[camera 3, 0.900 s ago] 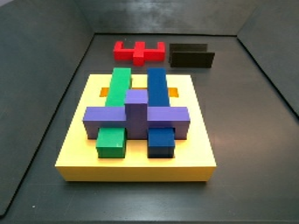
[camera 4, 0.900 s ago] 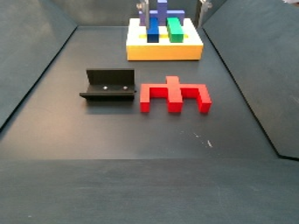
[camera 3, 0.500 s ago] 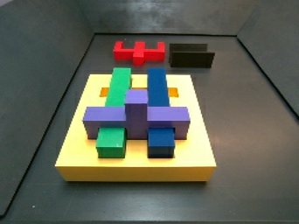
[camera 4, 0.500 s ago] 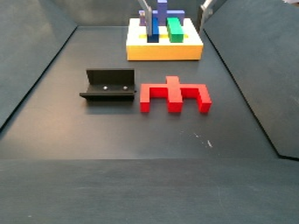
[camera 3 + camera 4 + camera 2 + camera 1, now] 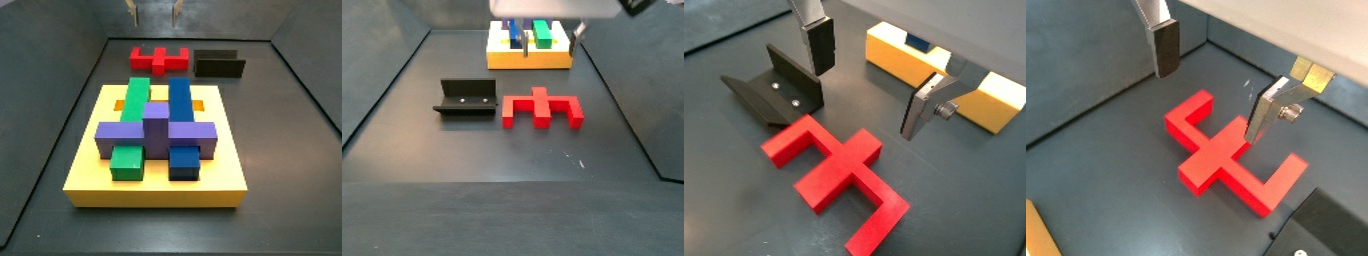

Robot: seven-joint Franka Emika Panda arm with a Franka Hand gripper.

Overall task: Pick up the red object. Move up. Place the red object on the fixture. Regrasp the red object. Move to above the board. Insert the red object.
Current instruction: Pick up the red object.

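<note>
The red object needs to go on the fixture, so the robot's gripper should next grab it by its middle crossbar (image 5: 159, 63).
The red object (image 5: 158, 58) lies flat on the dark floor at the far end, and it also shows in the other side view (image 5: 543, 107). The fixture (image 5: 219, 64) stands right beside it, apart from it. The board (image 5: 94, 175) carries green, blue and purple blocks. My gripper (image 5: 154, 12) hangs open and empty high above the red object. In both wrist views the fingers (image 5: 1164, 45) (image 5: 815, 45) stand wide apart over the red object (image 5: 1227, 155) (image 5: 831, 175), not touching it.
The dark walls of the enclosure ring the floor. In a wrist view the fixture (image 5: 775, 88) and the yellow board's side (image 5: 905, 55) lie on either side of the red object. A corner of the fixture (image 5: 1327, 225) shows in a wrist view.
My gripper has come down into the top of both side views, over the red object. The red object, fixture and board have not moved.
</note>
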